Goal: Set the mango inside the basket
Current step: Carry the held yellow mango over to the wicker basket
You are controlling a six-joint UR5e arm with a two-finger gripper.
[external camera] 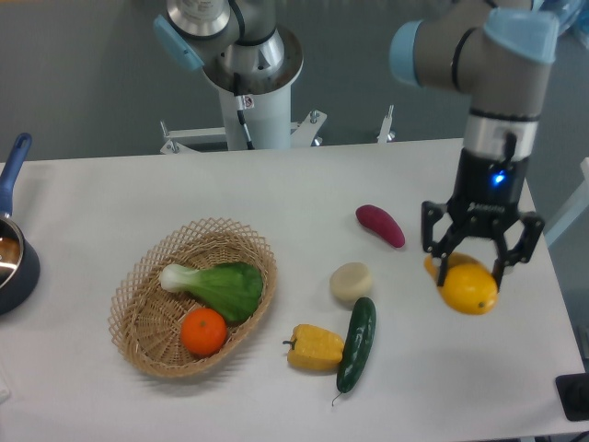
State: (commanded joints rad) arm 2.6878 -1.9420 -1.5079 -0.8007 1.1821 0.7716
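My gripper already holds the mango by its upper part (467, 267). Next, my gripper should place the mango in the wicker basket (138, 318).
The mango (467, 287), smooth and yellow-orange, is held over the table at the right. My gripper (473, 267) is directly over it, pointing down. Its jaws hold the mango's upper part, with one finger on each side. The gripper hides the top of the mango. The wicker basket (138, 318) sits at the left front, far from the gripper. It holds a round orange (203, 331) and a leafy green bok choy (216, 285).
A purple sweet potato (380, 226), a pale round potato (352, 282), a dark green cucumber (356, 344) and a yellow bell pepper (315, 348) lie between basket and mango. A dark blue pot (11, 262) stands at the left edge. The table's right edge is near the mango.
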